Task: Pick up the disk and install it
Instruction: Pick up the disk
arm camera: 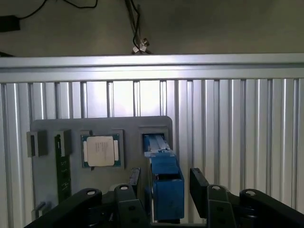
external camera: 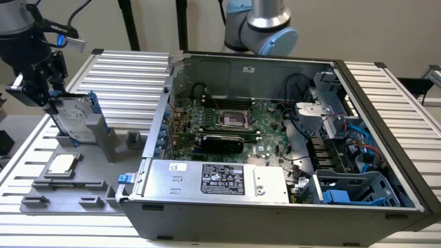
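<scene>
The disk's lower end is enclosed by the grey slot (external camera: pixel 67 141), so my gripper needs to pick up the disk next by its free upper end (external camera: pixel 72 100), across its two broad sides.
The disk (external camera: pixel 72 118) stands on edge in a slot of the grey fixture plate (external camera: pixel 90 178) at the exterior view's left, its silver face and white label framed by the blue carrier. My gripper (external camera: pixel 52 103) hangs over its top edge. In the wrist view the blue carrier edge (arm camera: pixel 167 192) runs between my two black fingers (arm camera: pixel 198 183), with a narrow gap showing on each side. The gripper (arm camera: pixel 165 176) is open and straddles the disk without pressing on it.
A small square silver chip (arm camera: pixel 100 150) lies in a pocket of the plate beside the disk. The open computer case (external camera: pixel 276 212) is on the exterior view's right, with its silver power supply box (external camera: pixel 220 178) and a blue drive bay (external camera: pixel 351 188). Ribbed aluminium tabletop (external camera: pixel 131 77) lies all round.
</scene>
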Motion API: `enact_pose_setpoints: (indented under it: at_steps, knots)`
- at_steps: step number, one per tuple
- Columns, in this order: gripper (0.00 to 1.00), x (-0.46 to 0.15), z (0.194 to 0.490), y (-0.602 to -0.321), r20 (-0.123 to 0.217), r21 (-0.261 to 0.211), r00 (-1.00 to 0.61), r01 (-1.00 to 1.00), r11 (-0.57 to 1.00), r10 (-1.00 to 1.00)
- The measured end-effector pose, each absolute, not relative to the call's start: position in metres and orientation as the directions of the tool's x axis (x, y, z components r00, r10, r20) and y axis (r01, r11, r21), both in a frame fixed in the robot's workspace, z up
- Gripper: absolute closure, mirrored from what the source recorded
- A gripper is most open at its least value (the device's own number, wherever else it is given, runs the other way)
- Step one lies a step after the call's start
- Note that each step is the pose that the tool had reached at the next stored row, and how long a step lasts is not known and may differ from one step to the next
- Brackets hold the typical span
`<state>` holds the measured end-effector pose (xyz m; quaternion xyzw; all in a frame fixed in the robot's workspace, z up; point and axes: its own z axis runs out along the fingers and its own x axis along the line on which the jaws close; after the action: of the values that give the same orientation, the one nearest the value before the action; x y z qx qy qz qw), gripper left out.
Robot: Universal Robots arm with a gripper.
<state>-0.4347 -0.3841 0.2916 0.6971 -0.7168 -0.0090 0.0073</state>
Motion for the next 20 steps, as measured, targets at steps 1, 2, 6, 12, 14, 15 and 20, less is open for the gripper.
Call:
enact_pose_setpoints:
  at_steps: [1,2,6,12,14,15,20]
  knots:
    - [0.46,-0.4355,0.2909,-0.3842,-0.002,0.022,-0.027,-0.999,0.027,-1.000]
    - [0.46,-0.4364,0.2903,-0.3842,-0.002,0.022,-0.027,-0.999,0.027,-1.000]
    - [0.46,-0.4397,0.2893,-0.3842,-0.002,0.019,-0.026,-0.999,0.026,-1.000]
    - [0.46,-0.4397,0.2890,-0.3842,-0.002,0.015,-0.024,-1.000,0.024,-1.000]
    - [0.46,-0.4388,0.2887,-0.3841,-0.002,0.014,-0.024,-1.000,0.024,-1.000]
    - [0.46,-0.4380,0.2886,-0.3842,-0.002,0.014,-0.024,-1.000,0.024,-1.000]
    - [0.46,-0.4354,0.2876,-0.3845,-0.002,0.014,-0.024,-1.000,0.024,-1.000]
